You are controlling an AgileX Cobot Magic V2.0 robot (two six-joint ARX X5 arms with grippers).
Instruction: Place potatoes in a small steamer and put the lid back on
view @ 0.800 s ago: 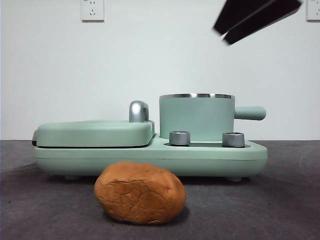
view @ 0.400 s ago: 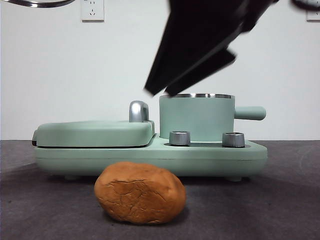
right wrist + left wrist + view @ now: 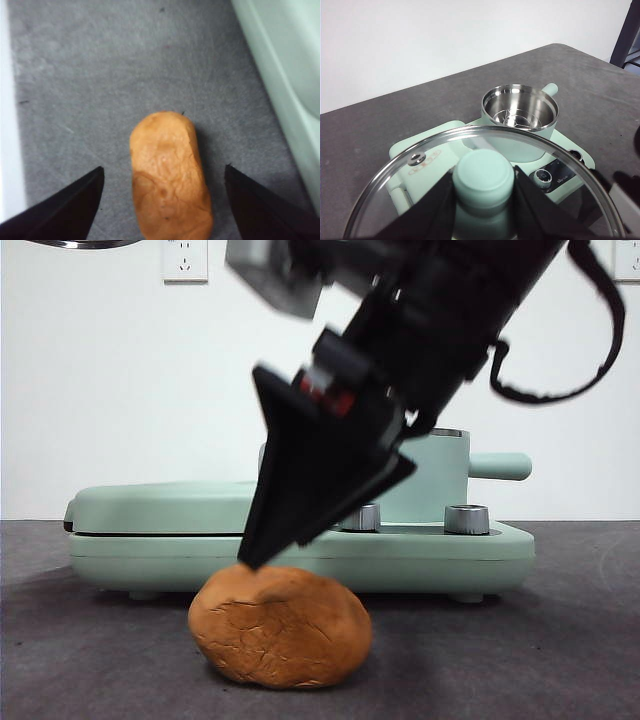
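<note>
My right gripper grabs the orange-brown potato across its narrow middle (image 3: 280,628) (image 3: 171,192) next. The potato's rounded ends are farther apart than the open fingers.
The orange-brown potato (image 3: 280,627) lies on the dark table in front of the appliance. My right gripper (image 3: 272,552) hangs just above it, open; in the right wrist view the potato (image 3: 167,192) lies between the two spread jaws of the gripper (image 3: 163,167), untouched. The mint-green steamer pot (image 3: 445,480) stands at the appliance's right, largely hidden by the right arm. In the left wrist view the pot (image 3: 520,107) is open and empty. My left gripper (image 3: 483,202) is shut on the knob of the glass lid (image 3: 415,192), held high above; its rim (image 3: 85,243) shows top left.
The mint-green appliance base (image 3: 490,550) carries the flat griddle cover (image 3: 170,505) on its left and two steel dials (image 3: 466,519) at its front. A white wall stands close behind. Dark table surface lies either side of the potato.
My right arm has come down from the top right, across the front of the pot, to just above the potato. The potato and the pot have not moved.
</note>
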